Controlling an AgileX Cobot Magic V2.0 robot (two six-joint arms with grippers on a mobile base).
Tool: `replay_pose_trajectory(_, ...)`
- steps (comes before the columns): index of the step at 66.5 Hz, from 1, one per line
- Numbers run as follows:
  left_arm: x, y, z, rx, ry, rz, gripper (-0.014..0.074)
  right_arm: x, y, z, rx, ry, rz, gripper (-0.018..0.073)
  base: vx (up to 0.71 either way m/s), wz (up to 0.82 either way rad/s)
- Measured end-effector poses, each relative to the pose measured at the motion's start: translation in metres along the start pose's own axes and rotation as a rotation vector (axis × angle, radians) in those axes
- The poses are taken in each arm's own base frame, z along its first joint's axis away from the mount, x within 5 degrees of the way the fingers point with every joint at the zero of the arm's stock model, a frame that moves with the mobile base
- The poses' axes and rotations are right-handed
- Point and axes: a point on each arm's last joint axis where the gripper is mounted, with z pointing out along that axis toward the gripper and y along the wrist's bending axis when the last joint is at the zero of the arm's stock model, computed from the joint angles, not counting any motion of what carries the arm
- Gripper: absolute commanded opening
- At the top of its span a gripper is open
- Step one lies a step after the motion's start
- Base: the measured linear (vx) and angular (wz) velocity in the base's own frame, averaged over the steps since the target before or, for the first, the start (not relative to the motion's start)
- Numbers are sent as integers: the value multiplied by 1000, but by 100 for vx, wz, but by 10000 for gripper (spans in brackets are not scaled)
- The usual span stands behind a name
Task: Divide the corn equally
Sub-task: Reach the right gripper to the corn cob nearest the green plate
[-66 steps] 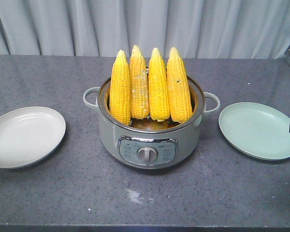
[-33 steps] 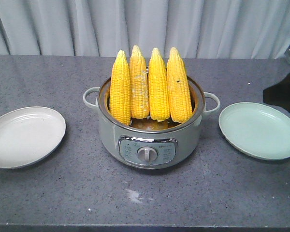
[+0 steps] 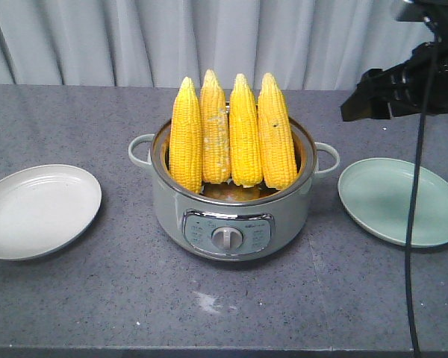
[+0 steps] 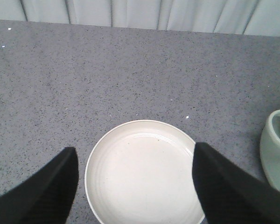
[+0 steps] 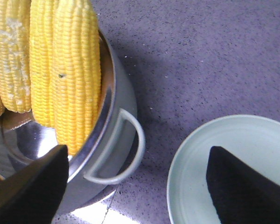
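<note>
My right gripper grabs the corn cob by its upper end [image 3: 270, 91] next, to share the corn out onto the pale green plate [image 3: 400, 201].
Several cobs of yellow corn [image 3: 231, 134] stand upright, tips up, side by side in a grey-green electric pot [image 3: 231, 216] at the table's middle. The wrist view shows the rightmost corn [image 5: 70, 70] leaning against the pot's rim. My right gripper [image 3: 362, 97] hangs open in the air above and right of the pot; in its own view, the right gripper [image 5: 137, 150] spans the pot's right handle [image 5: 130, 140] and the pale green plate [image 5: 196, 186], holding nothing. My left gripper [image 4: 135, 148] is open and empty above the white plate [image 4: 144, 186].
The white plate [image 3: 41, 209] lies left of the pot and the green plate [image 3: 399, 201] right of it, both bare. A black cable [image 3: 412, 224] hangs down from the right arm across the green plate. Grey curtains close off the table's far edge.
My right arm has come in from the right edge, rising and moving left to above the green plate's far side. The corn, pot and plates have not moved.
</note>
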Motion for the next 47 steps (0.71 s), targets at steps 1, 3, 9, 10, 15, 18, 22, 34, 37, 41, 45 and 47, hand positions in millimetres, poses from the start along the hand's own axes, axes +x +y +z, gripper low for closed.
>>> replay_pose_trajectory(1,0,0,0,0,0,0,482,-2,2,2,-3,2,-9,574,0,0)
replay_pose_trajectory(3,0,0,0,0,0,0,482,-5,5,8,-6,11,-27,574,0,0)
replay_pose_trajectory(9,0,0,0,0,0,0,482,-16,20,24,-13,19,-99,574,0,0)
replay_pose_trajectory(10,0,0,0,0,0,0,482,-18,22,26,-14,19,-109,574,0,0)
replay_pose_trajectory(15,0,0,0,0,0,0,482,-28,31,35,-7,11,-150,574,0,0)
replay_pose_trajectory(18,0,0,0,0,0,0,482,-33,36,43,-8,13,-163,574,0,0)
replay_pose_trajectory(22,0,0,0,0,0,0,482,-40,41,50,0,4,-177,571,0,0)
replay_pose_trajectory(34,0,0,0,0,0,0,482,-50,45,78,12,5,-184,541,0,0)
replay_pose_trajectory(37,0,0,0,0,0,0,482,-51,45,84,12,8,-182,531,0,0)
replay_pose_trajectory(41,0,0,0,0,1,0,482,-50,45,91,9,13,-177,522,0,0)
replay_pose_trajectory(45,0,0,0,0,1,0,482,-50,44,96,4,13,-169,519,0,0)
replay_pose_trajectory(47,0,0,0,0,1,0,482,-50,44,98,3,14,-167,519,0,0)
